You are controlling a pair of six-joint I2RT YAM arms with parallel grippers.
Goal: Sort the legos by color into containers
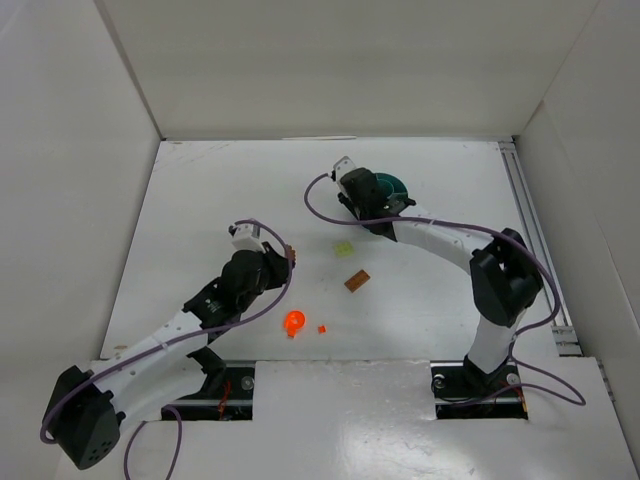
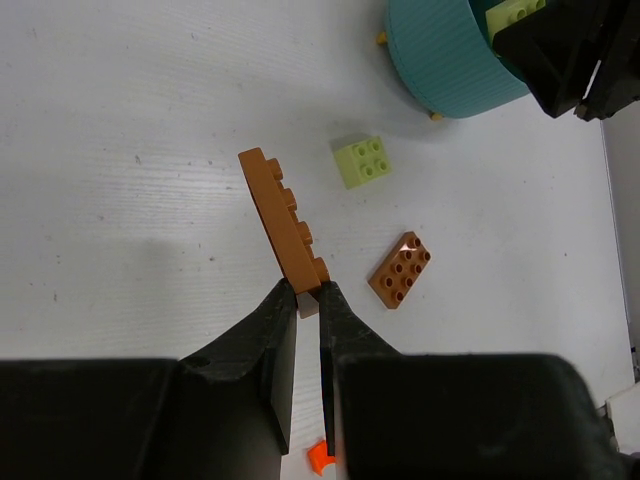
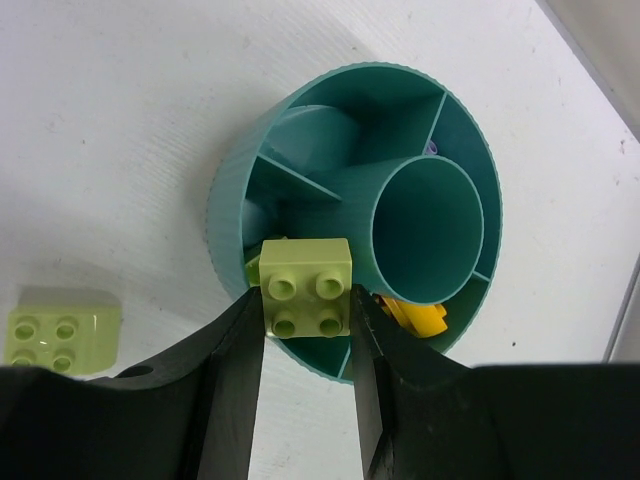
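The pale yellow-green brick hangs above an open wedge inside the tub's near rim and would end in the teal tub, so now my right gripper is ready to open.
My left gripper (image 2: 308,295) is shut on the end of a long brown brick (image 2: 285,220) and holds it above the table; it also shows in the top view (image 1: 285,258). My right gripper (image 3: 306,310) is shut on a pale yellow-green brick (image 3: 306,288), held over the near rim of the round teal tub (image 3: 215,200) (image 1: 392,186). A yellow brick (image 3: 418,318) lies in one wedge, and a purple bit (image 3: 430,150) shows in a far wedge. On the table lie a pale green brick (image 1: 345,247) (image 2: 362,160) and a brown brick (image 1: 357,281) (image 2: 400,271).
A roundish orange piece (image 1: 294,321) and a tiny orange-red brick (image 1: 322,328) lie near the table's front edge. White walls enclose the table on the left, back and right. A rail (image 1: 530,230) runs along the right side.
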